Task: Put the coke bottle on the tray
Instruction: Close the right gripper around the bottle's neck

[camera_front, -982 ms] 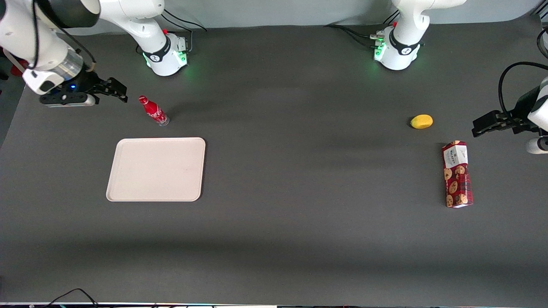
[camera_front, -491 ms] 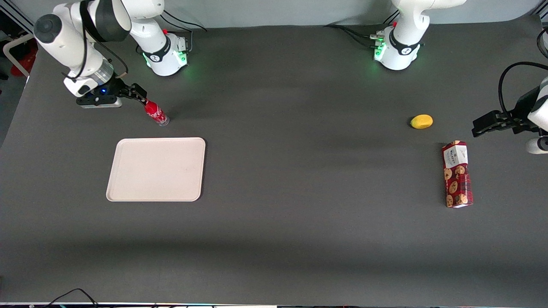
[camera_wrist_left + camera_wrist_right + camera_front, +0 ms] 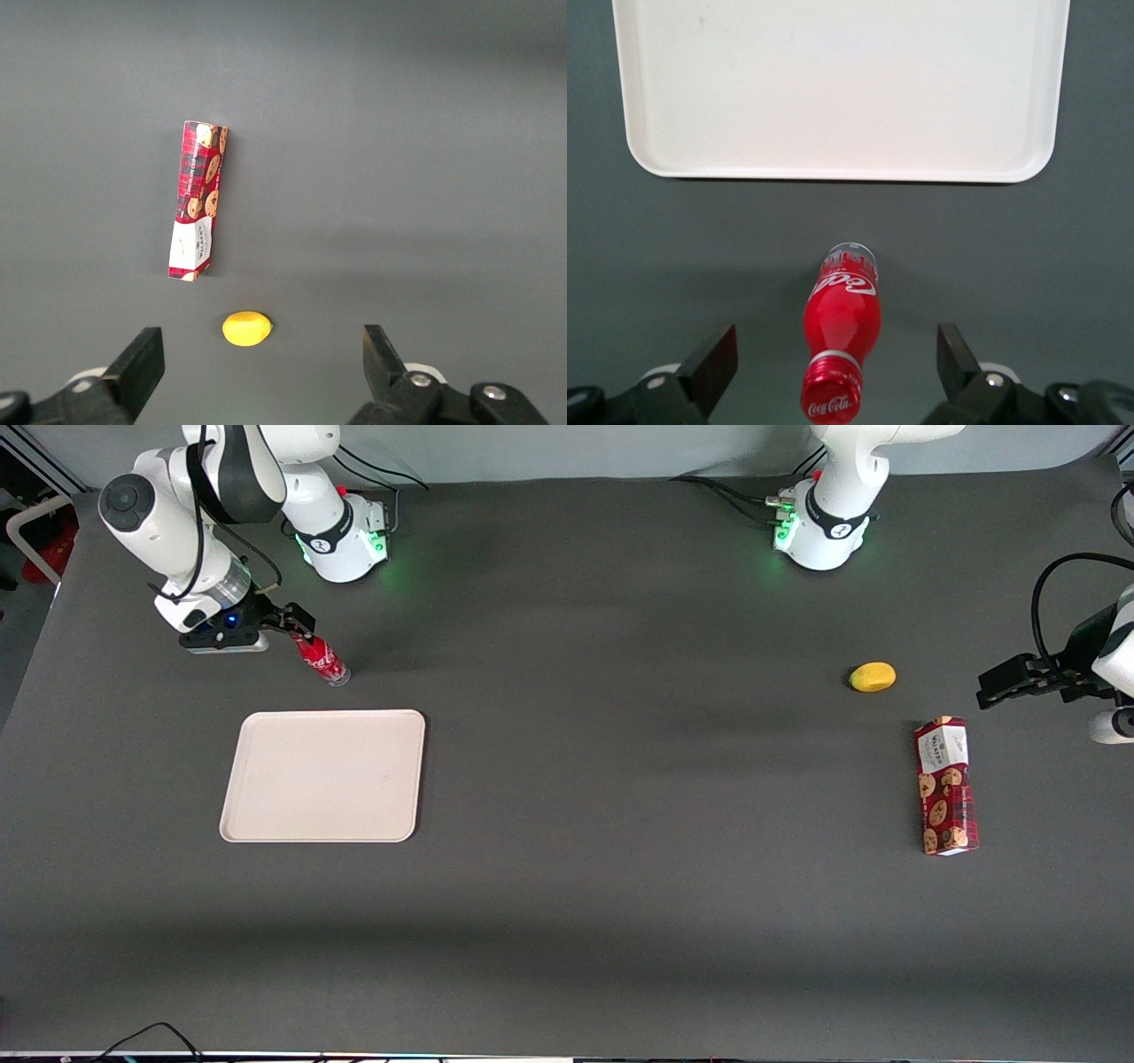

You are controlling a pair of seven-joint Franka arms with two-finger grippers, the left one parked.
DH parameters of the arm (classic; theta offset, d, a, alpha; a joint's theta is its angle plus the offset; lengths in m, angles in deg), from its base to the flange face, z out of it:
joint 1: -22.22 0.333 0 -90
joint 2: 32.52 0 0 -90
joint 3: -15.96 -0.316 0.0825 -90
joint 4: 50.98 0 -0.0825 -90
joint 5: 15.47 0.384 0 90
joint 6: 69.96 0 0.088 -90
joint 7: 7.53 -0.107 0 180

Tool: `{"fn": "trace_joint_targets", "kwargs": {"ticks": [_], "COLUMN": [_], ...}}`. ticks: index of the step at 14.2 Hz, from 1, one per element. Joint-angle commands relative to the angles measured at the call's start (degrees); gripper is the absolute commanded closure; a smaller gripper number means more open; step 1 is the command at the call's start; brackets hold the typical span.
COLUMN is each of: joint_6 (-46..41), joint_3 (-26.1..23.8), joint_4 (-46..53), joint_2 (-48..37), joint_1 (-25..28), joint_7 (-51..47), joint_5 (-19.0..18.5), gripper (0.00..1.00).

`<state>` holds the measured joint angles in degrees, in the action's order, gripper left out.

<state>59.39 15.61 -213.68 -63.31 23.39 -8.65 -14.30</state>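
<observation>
The coke bottle needs its base free to settle on the tray [image 3: 323,775], so my right gripper will next pick up the bottle by its neck [image 3: 305,646].
The coke bottle [image 3: 322,660] stands upright on the dark table, a small slim red bottle with white script and a red cap, farther from the front camera than the beige tray [image 3: 323,775]. My right gripper [image 3: 297,625] is open and sits over the bottle's cap. In the right wrist view the bottle [image 3: 842,341] stands between the two wide-apart fingertips [image 3: 719,359], not touched by either, and the gripper [image 3: 835,359] is centred on its neck. The tray [image 3: 842,88] lies flat and bare a short gap from the bottle.
A yellow lemon [image 3: 872,677] and a red cookie-printed box [image 3: 946,786] lie toward the parked arm's end of the table; both show in the left wrist view, the lemon [image 3: 246,328] and the box [image 3: 197,199]. Two arm bases [image 3: 345,536] stand at the table's back edge.
My right gripper has moved from the working arm's end of the table toward the bottle and lowered, so its open fingers now flank the bottle's neck. The bottle and tray have not moved.
</observation>
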Motion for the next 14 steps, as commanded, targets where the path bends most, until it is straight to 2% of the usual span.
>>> {"fn": "trace_joint_targets", "kwargs": {"ticks": [1,8,10,14], "joint_6": [3.01,2.92,2.92,2.65], "joint_3": [-0.52,-0.96,-1.05,-1.14], "joint_4": [-3.41,-4.12,-4.12,-4.12], "joint_2": [0.20,1.43,1.96,3.01], "joint_1": [-0.91,-0.82,-0.82,-0.82], "joint_7": [0.59,0.41,0.41,0.33], "joint_5": [-0.29,-0.29,-0.29,0.24], "gripper": [0.00,0.02,0.10,0.32]}}
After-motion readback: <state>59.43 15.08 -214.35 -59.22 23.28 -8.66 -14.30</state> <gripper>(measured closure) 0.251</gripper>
